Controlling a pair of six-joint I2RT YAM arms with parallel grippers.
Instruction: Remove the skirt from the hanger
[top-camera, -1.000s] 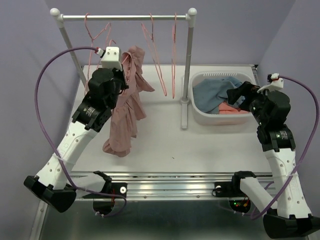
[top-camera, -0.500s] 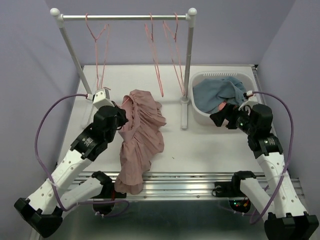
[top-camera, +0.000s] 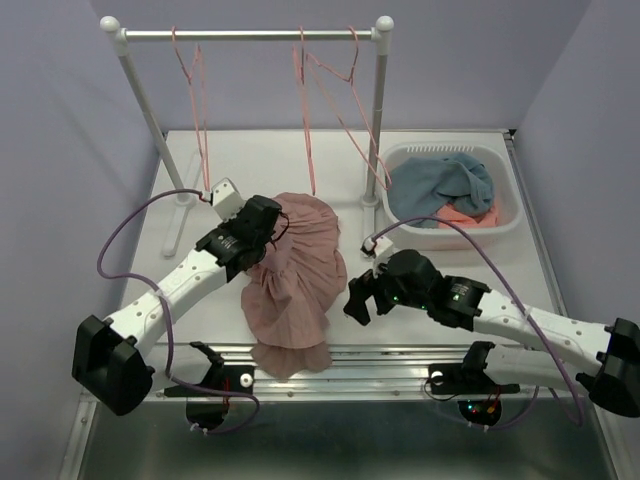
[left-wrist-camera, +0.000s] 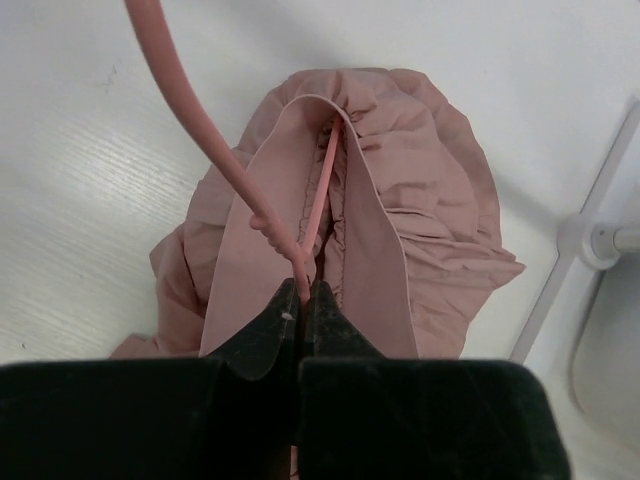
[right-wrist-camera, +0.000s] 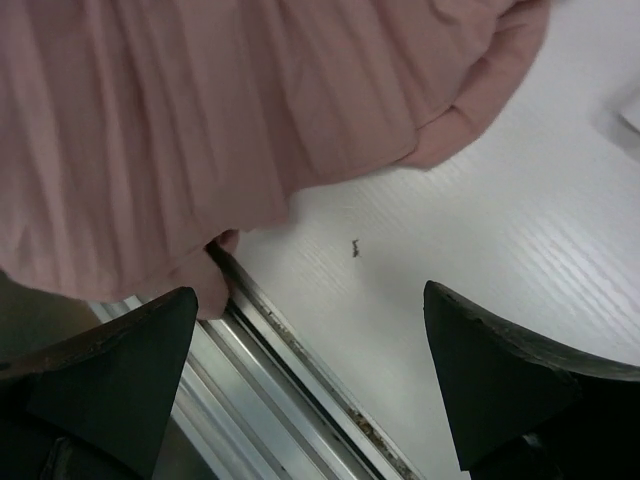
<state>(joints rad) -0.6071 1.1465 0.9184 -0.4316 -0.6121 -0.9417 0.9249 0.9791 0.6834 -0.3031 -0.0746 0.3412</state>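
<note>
I should next use my right gripper to grab the skirt by its edge near the hem (top-camera: 323, 319) (right-wrist-camera: 298, 174), so the skirt is held back while my left gripper removes the hanger.
The dusty-pink skirt (top-camera: 298, 275) lies spread on the table, its hem hanging over the near edge. My left gripper (top-camera: 268, 226) is at the skirt's waistband. In the left wrist view the gripper (left-wrist-camera: 302, 296) is shut on the thin pink hanger (left-wrist-camera: 200, 130), whose wire runs down into the open waistband of the skirt (left-wrist-camera: 410, 220). My right gripper (top-camera: 358, 300) is open and empty, low over the table just right of the skirt. In the right wrist view it (right-wrist-camera: 310, 350) is wide open, with the skirt's edge (right-wrist-camera: 200, 120) ahead on the left.
A clothes rack (top-camera: 377, 120) with several empty pink hangers (top-camera: 312, 110) stands at the back. A white basket (top-camera: 500, 222) at the back right holds blue-grey and coral garments. The table's metal front rail (right-wrist-camera: 290, 390) runs under the right gripper.
The left arm has lowered the hanger and skirt from beside the rack onto the table. The right arm has swung from the basket down to the skirt's right side.
</note>
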